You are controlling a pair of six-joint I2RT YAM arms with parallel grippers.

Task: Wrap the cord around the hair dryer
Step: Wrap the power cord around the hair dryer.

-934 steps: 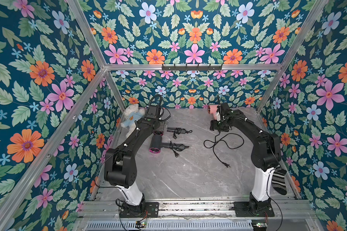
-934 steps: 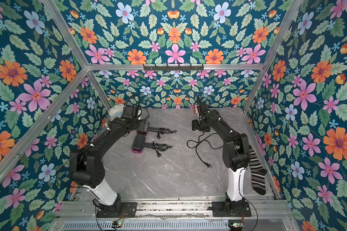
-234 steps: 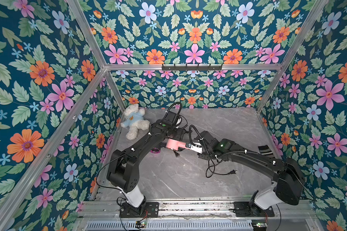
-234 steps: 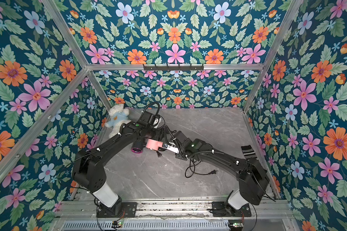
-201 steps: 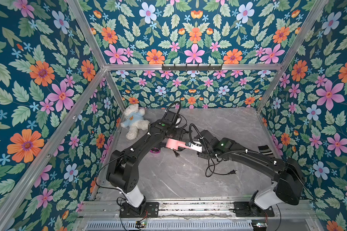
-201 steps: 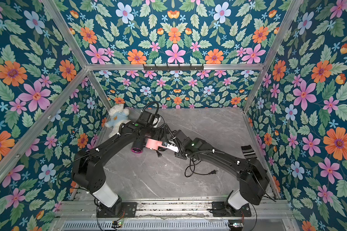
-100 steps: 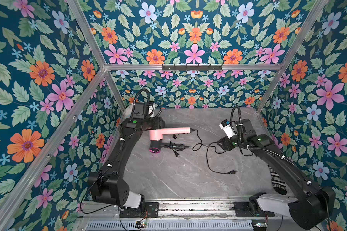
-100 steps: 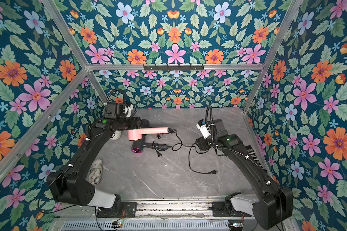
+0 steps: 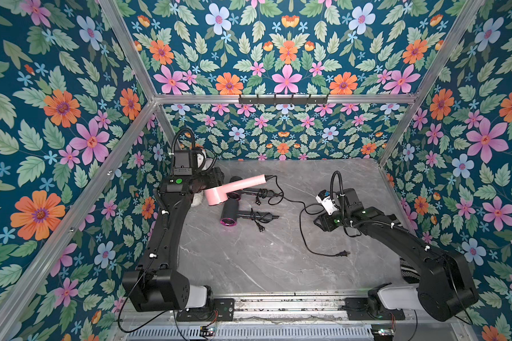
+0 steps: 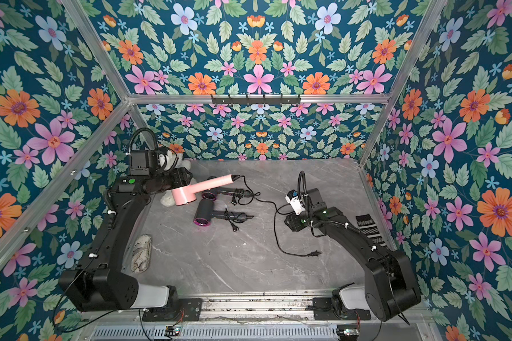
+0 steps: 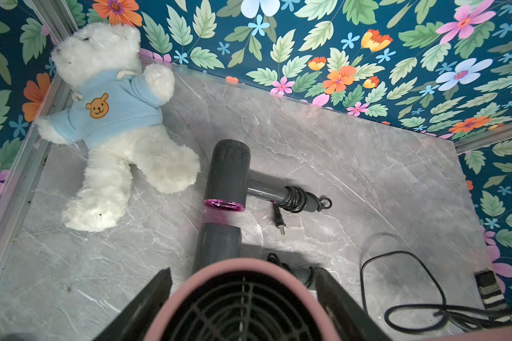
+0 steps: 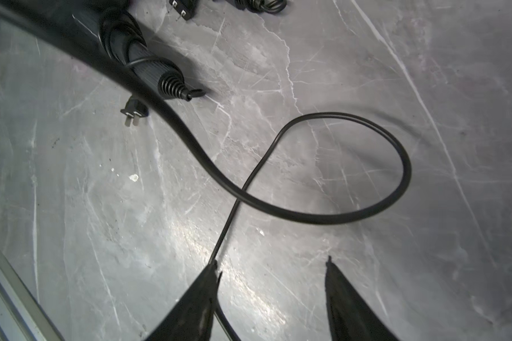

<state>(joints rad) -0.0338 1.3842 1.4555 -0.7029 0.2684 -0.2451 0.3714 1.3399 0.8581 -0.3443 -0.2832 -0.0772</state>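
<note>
My right gripper grabs the black cord [image 9: 303,233] partway between the dryer handle's end and the plug next, leaving a free piece to wrap around the dryer.
My left gripper [image 9: 215,185] is shut on the barrel of the pink hair dryer [image 9: 234,189], held above the table at the back left with its handle pointing right. The left wrist view shows the dryer's rear grille [image 11: 243,307] between the fingers [image 11: 148,295]. The black cord [image 9: 303,233] runs from the handle's end, loops across the table and ends at its plug [image 9: 344,253]. My right gripper [image 12: 271,262] stands open low over the table at the right. The cord [image 12: 367,124] passes close along one finger [image 12: 201,283], not pinched.
Two dark grey hair dryers [image 9: 229,214] [image 11: 226,174] with wrapped cords lie under the pink one. A white teddy bear [image 11: 116,124] lies in the back left corner. A striped sock [image 10: 368,227] lies by the right wall, a grey mottled bundle [image 10: 141,254] by the left wall.
Since a second ago the left arm has lifted the dryer back and left, and the right arm has drawn away to the right. Over the last half second the right gripper sank slightly.
</note>
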